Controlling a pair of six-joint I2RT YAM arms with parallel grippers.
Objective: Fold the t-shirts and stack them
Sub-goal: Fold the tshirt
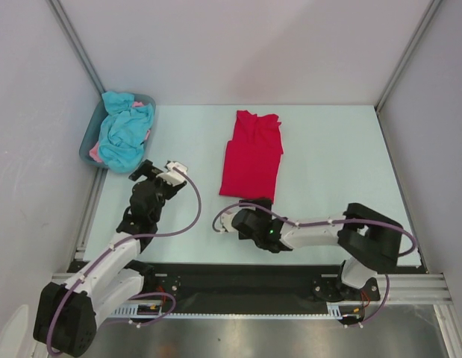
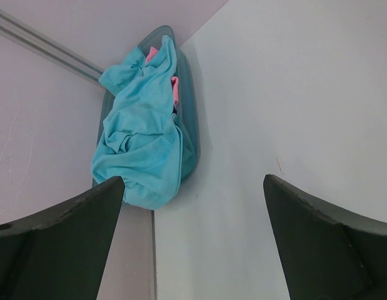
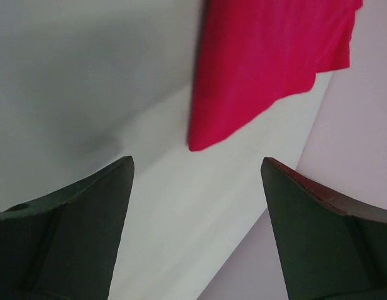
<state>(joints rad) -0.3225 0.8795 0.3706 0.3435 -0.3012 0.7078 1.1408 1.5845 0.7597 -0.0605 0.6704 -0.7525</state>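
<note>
My right gripper grabs the crimson red t-shirt (image 1: 251,153) by the corner of its near edge next, to fold it toward its far end.
A crimson red t-shirt (image 1: 251,153) lies flat on the table, folded into a long narrow strip; its near corner (image 3: 268,62) shows in the right wrist view. A crumpled turquoise t-shirt (image 1: 125,134) (image 2: 143,137) fills the grey-blue tub (image 1: 87,145) (image 2: 190,94) at the back left, and a bit of pink cloth (image 2: 174,87) peeks out from under it. My left gripper (image 1: 157,168) (image 2: 193,231) is open over bare table, just short of the tub. My right gripper (image 1: 242,211) (image 3: 196,219) is open and holds nothing, just below the red shirt's near edge.
The pale table (image 1: 335,149) is bounded by white walls on the left, back and right. The tub sits at the table's left edge against the wall. A black strip (image 1: 245,280) with both arm bases runs along the near edge.
</note>
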